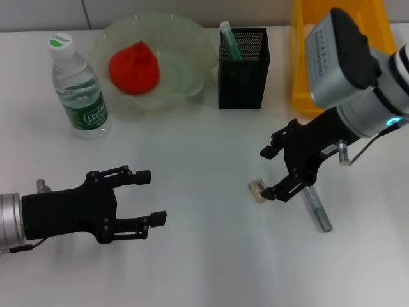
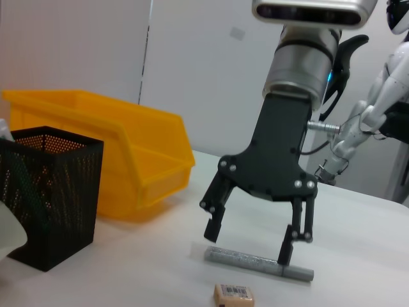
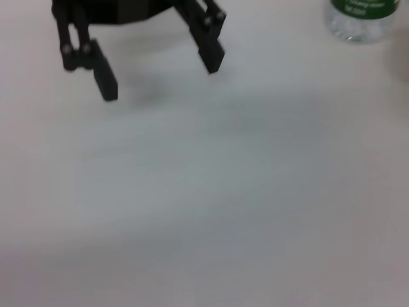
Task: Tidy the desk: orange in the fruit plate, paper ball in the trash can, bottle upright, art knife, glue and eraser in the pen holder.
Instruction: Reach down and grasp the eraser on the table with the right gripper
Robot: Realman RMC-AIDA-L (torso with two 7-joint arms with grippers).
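The tan eraser is below my right gripper's fingers in the head view, and they are outside its sides. They should lower before closing, or they would miss.
My right gripper hangs open low over the table with nothing between its fingers. The small tan eraser lies just beside its near fingertip. The grey art knife lies flat to the right of it. The left wrist view shows the same right gripper over the art knife and eraser. The orange sits in the fruit plate. The bottle stands upright. A green and white glue stick stands in the black pen holder. My left gripper is open at the front left. The paper ball is out of view.
A yellow bin stands at the back right, beside the pen holder. The right wrist view shows my left gripper over bare white table and the bottle's base.
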